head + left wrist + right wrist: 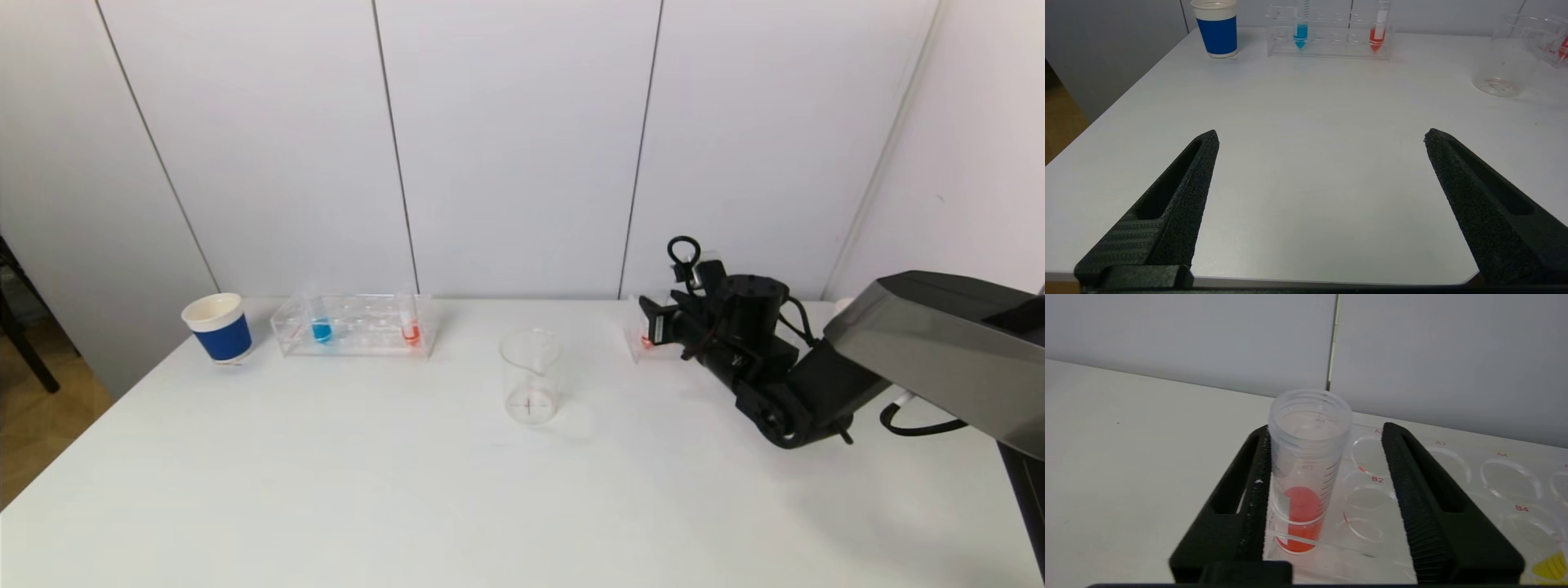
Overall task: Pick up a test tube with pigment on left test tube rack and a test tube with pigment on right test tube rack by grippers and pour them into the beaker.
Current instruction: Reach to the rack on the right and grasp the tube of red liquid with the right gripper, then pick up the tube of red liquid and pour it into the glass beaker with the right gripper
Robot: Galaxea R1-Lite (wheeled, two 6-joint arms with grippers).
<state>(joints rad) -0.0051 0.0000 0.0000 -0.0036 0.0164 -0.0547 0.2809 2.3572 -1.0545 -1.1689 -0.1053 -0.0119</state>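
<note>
I need to grab the test tube with my right gripper by its upper part below its rim (1307, 463) to pour the red pigment, because the rack surrounds the lower half of the test tube.
On the right rack (1457, 473) stands a clear test tube with red pigment (1301, 477) in a corner hole. My right gripper (1326, 428) straddles it, open: one finger (1249, 486) rests against the tube and the other (1412, 486) stands a hole's width off. In the head view the right gripper (653, 327) hides most of that rack, with a red spot of the tube (647, 342) showing. The left rack (355, 327) holds a blue-pigment tube (322, 330) and a red-pigment tube (411, 331). The empty glass beaker (530, 377) stands mid-table. My left gripper (1321, 134) hangs open over bare table near the front edge.
A blue and white paper cup (218, 327) stands left of the left rack. Yellow pigment (1549, 565) shows in another hole of the right rack. The wall runs close behind both racks. The white table (326, 490) stretches wide in front of the beaker.
</note>
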